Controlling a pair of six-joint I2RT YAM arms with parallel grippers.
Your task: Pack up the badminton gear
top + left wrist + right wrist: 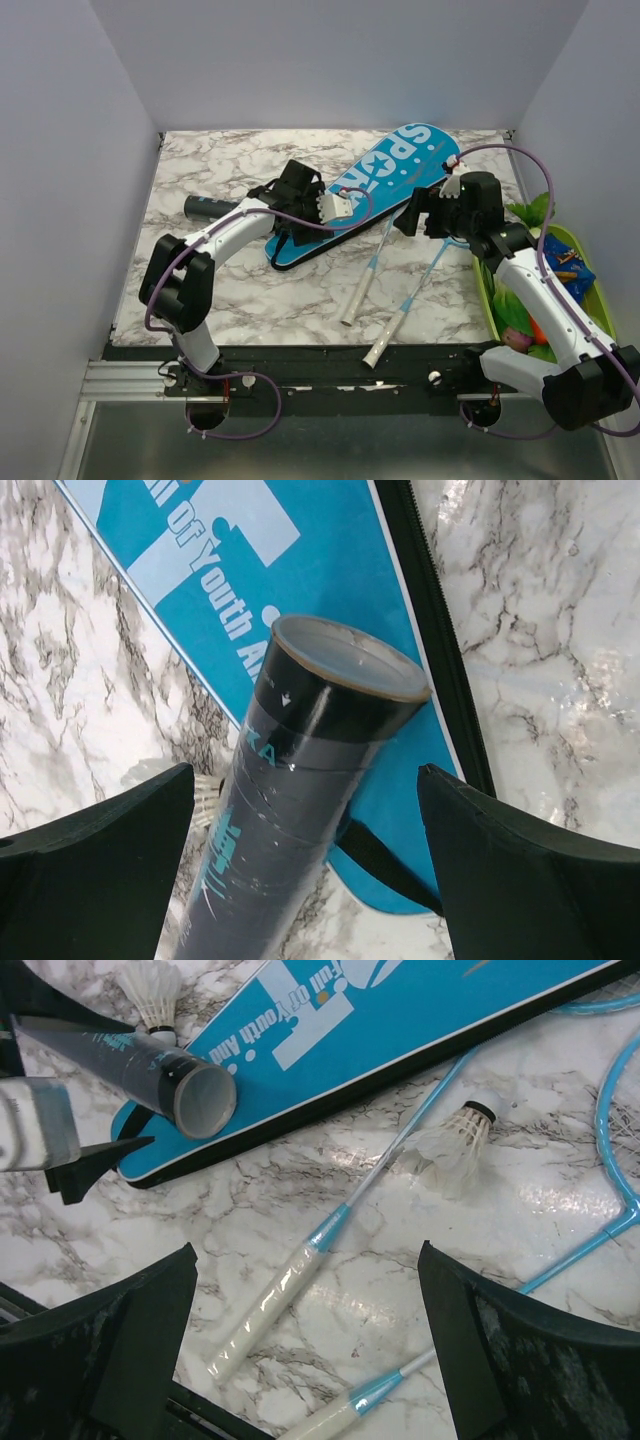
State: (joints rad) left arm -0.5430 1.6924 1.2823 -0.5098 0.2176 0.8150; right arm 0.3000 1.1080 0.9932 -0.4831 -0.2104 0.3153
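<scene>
The black tube (300,780) is below the left gripper's fingers in the left wrist view, so the left gripper needs to go down to the tube before it closes.
The cyan "SPORT" bag (385,180) lies flat and slantwise at mid table; it also shows in the left wrist view (330,580) and the right wrist view (400,1030). Two light-blue rackets lie beside it, white handles (356,298) (386,343) towards the near edge; the handles show in the right wrist view (270,1305) (335,1418). My left gripper (285,228) (305,775) is open above the bag's narrow end, straddling a black tube (300,780) without touching it. My right gripper (420,222) (305,1250) is open and empty above the racket handles.
The black tube (210,207) (150,1065) lies left of the bag, its open end over the bag's tip. One white shuttlecock (450,1145) lies by a racket shaft, another (150,990) (205,795) behind the tube. A green tray (598,300) of toy vegetables stands at the right edge.
</scene>
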